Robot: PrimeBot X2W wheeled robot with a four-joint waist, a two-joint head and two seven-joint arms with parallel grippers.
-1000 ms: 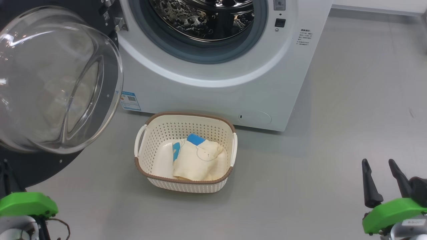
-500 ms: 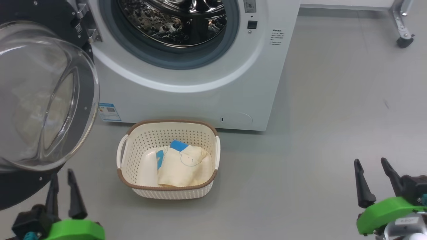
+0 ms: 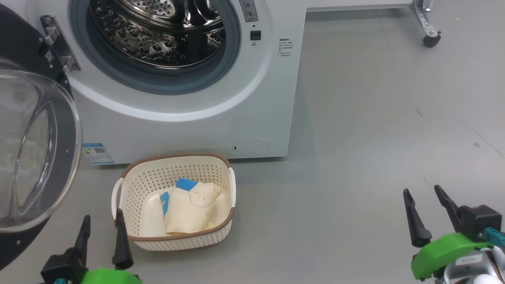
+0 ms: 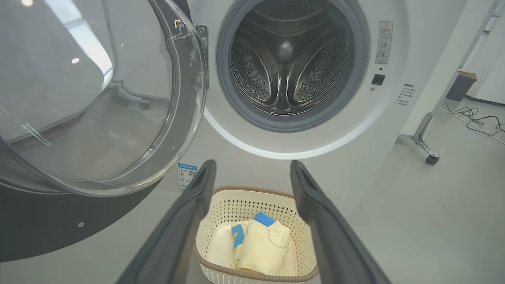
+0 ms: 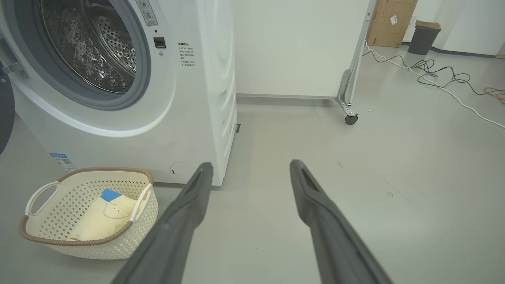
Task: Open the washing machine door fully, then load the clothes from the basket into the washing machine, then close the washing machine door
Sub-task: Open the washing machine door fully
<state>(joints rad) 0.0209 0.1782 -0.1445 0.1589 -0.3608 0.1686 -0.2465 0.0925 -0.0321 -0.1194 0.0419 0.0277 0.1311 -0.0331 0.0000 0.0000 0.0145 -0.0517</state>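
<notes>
I need to load the washing machine's drum [image 3: 163, 35], so next I should pick up the cream-yellow clothes by their bunched fold [image 3: 201, 193] with my left gripper.
The washing machine [image 3: 189, 130] stands at the back with its steel drum [image 3: 158, 35] exposed. Its door [image 3: 67, 150] is swung out to the left, the clear glass bowl [image 4: 98, 110] bulging toward me. On the floor in front sits the basket [image 3: 175, 156], holding folded cream-yellow clothes [image 3: 193, 213] with blue patches. My left gripper [image 3: 102, 217] hovers open at the basket's near left corner and holds nothing; in its wrist view the left gripper [image 4: 253, 163] frames the basket [image 4: 252, 201] and clothes [image 4: 262, 248]. Far to the right, my right gripper [image 3: 421, 191] is open and empty above bare floor.
A wheeled metal frame leg [image 5: 350, 118] stands right of the machine, by a white wall. Cables [image 5: 434, 75] trail across the floor behind it, near a cardboard box [image 5: 390, 17] and a dark bin [image 5: 424, 37]. Grey floor stretches out to the right of the basket.
The head camera has swung, so machine, door and basket sit further left and lower in view. My left gripper has come up beside the basket and its fingers have spread from shut to open.
</notes>
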